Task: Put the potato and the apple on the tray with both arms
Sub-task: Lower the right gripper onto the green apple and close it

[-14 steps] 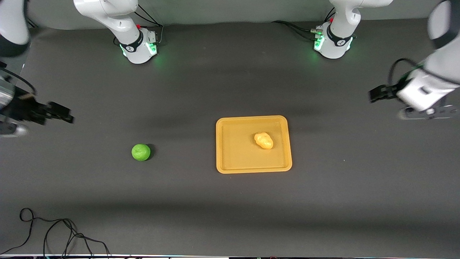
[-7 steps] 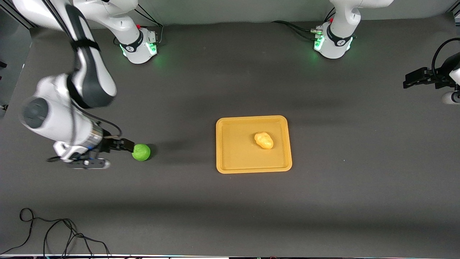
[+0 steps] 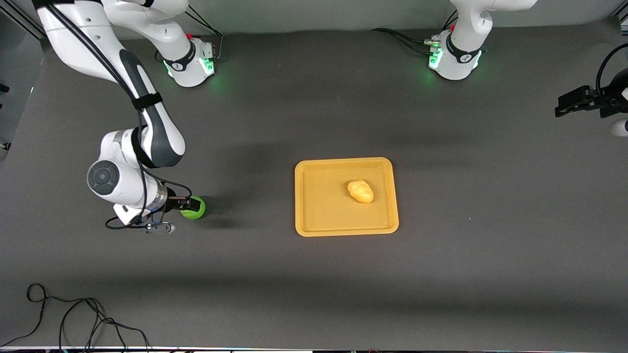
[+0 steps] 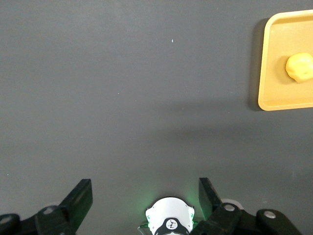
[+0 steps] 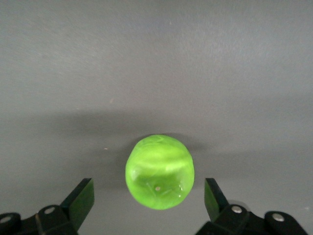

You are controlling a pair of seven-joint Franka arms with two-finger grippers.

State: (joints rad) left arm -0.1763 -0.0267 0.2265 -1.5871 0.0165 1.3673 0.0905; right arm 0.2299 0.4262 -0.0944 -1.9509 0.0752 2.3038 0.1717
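Note:
My right gripper grabs the apple (image 3: 195, 208) by its round sides next, to place it on the tray (image 3: 314, 215).
The green apple (image 3: 195, 208) lies on the dark table toward the right arm's end. My right gripper (image 3: 182, 205) is low over the apple and open, with its fingers still above it and not touching; the right wrist view shows the apple (image 5: 159, 171) between the spread fingers of the gripper (image 5: 147, 192). The yellow potato (image 3: 360, 191) lies on the orange tray (image 3: 314, 215) at mid table. My left gripper (image 3: 563, 106) is open and empty, up over the left arm's end of the table. The left wrist view shows this gripper (image 4: 145, 190), the tray (image 4: 274, 93) and the potato (image 4: 299, 67).
A loose black cable (image 3: 73, 318) lies at the table's near edge by the right arm's end. The two arm bases (image 3: 189, 63) (image 3: 454, 59) glow green along the robots' edge. Bare table lies between apple and tray.
My right arm swung in from its end of the table and came, open, over the apple. My left gripper drew back toward its end of the table. Apple, potato and tray stayed put.

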